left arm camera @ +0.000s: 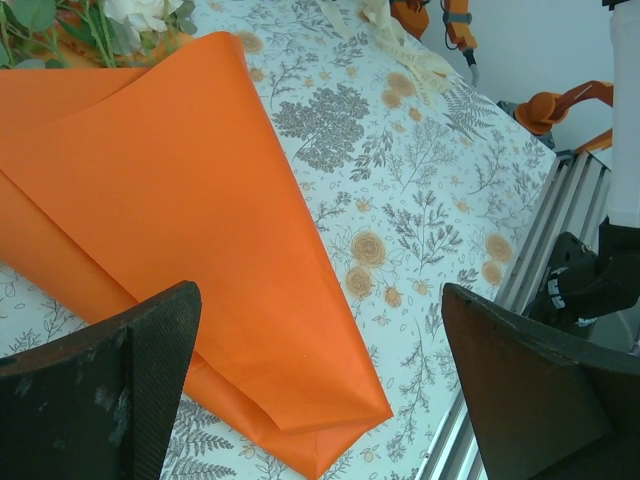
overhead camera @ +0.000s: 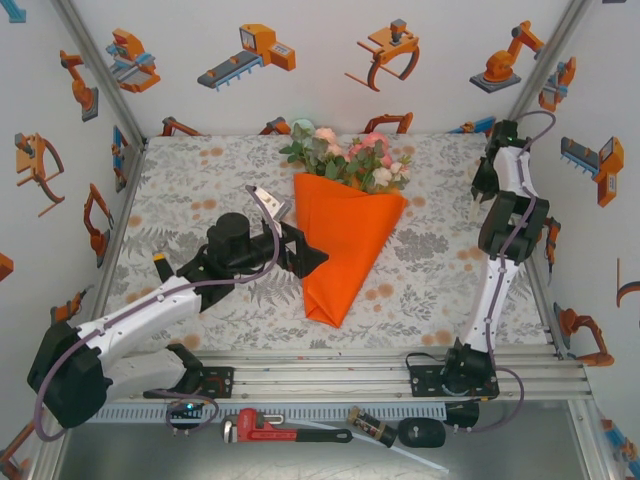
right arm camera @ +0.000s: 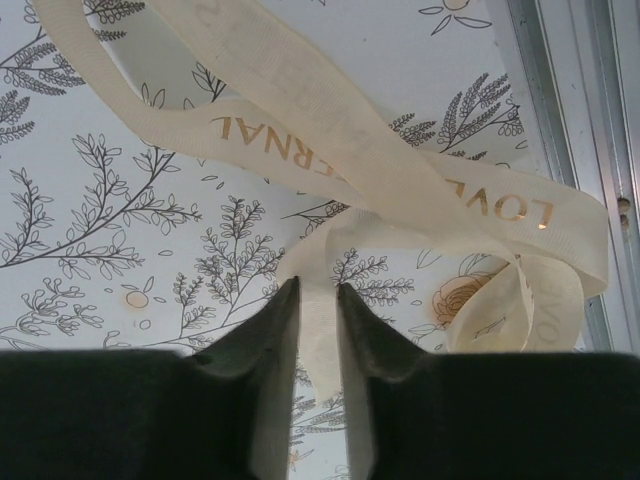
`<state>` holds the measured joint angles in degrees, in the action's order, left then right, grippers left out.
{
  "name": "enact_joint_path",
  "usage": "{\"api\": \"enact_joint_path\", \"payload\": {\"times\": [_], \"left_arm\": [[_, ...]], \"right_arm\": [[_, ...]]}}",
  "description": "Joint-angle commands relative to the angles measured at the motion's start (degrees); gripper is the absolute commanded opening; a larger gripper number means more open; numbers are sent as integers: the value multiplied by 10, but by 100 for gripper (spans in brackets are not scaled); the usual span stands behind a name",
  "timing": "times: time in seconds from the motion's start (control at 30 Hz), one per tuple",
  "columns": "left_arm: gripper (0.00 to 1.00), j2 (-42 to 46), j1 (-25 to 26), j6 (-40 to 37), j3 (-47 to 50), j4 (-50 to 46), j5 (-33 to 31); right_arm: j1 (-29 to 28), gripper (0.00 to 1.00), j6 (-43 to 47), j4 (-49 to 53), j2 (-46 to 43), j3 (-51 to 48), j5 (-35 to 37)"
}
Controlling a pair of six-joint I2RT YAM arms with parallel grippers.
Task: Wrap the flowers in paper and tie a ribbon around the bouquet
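Note:
The left gripper should next grab the cream ribbon by its loose end, so that the ribbon's length stays free to tie around the bouquet.
The bouquet lies in the middle of the table, its flowers pointing to the far side and its orange paper cone tapering towards me. My left gripper is at the cone's left edge. In the left wrist view it stands wide open above the paper's narrow end, with nothing held. A few flowers show at the top left there, and the ribbon lies far off on the cloth. At the far right, my right gripper is partly open over a strip of the cream ribbon, whose loops spread over the cloth.
An aluminium rail runs along the table's near edge, also seen from the left wrist. A red pipe wrench lies below it. White walls with orange robot stickers close in the table on three sides.

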<state>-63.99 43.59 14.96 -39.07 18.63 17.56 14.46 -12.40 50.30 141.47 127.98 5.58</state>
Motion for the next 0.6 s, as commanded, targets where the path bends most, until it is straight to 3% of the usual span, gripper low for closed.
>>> {"api": "enact_joint_path", "payload": {"times": [0.0,0.37,0.57], "left_arm": [[97,17,4,-2,5,7,-1],[97,11,4,-4,2,9,-2],[97,9,4,-4,1,7,-4]], "right_arm": [[9,43,2,6,7,1,14],[14,31,16,5,24,4,-39],[11,1,11,4,-3,1,-57]]}}
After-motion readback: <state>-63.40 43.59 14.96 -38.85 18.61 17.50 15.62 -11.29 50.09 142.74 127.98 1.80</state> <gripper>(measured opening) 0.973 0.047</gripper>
